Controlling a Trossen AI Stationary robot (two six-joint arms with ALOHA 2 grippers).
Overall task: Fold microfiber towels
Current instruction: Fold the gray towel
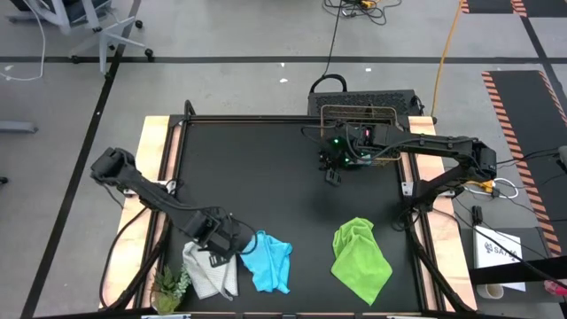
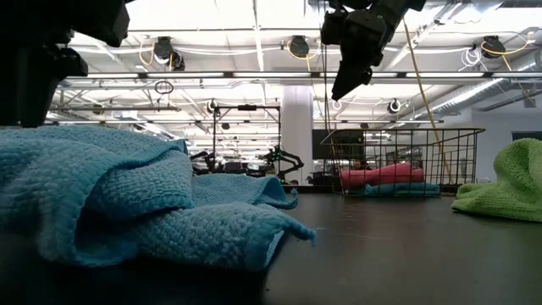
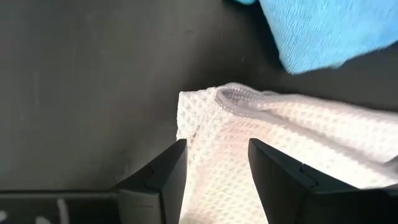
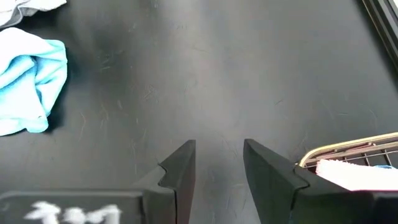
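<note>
I need to grab the white-grey towel [image 3: 280, 143] next with my left gripper, taking it by its hemmed corner [image 3: 211, 112], so that I can start folding.
A white-grey towel [image 1: 211, 273] lies crumpled near the table's front left, with a light blue towel [image 1: 268, 262] bunched just to its right. Farther right, a lime green towel [image 1: 361, 259] is spread loosely. My left gripper [image 1: 216, 251] points down over the white-grey towel [image 3: 280, 143]. It is open, a finger on either side of the cloth near one corner [image 3: 214, 99]. My right gripper [image 1: 332, 173] hangs open above the bare mat toward the far right, nothing between its fingers [image 4: 217, 162]. A pink towel [image 2: 381, 175] and a blue one [image 2: 398, 189] lie in the wire basket [image 2: 398, 157]. My left gripper comes at the white-grey towel from above, its open fingers [image 3: 168, 174] straddling the cloth just behind the hemmed corner [image 3: 236, 96]. Whether the fingertips touch the cloth, I cannot tell. The towel lies slack on the mat.
The wire basket [image 1: 359, 113] stands at the table's far edge, just behind my right gripper. A small green plant [image 1: 168, 288] sits at the front left corner beside the white-grey towel. Bare black mat [image 1: 257, 168] fills the middle of the table.
</note>
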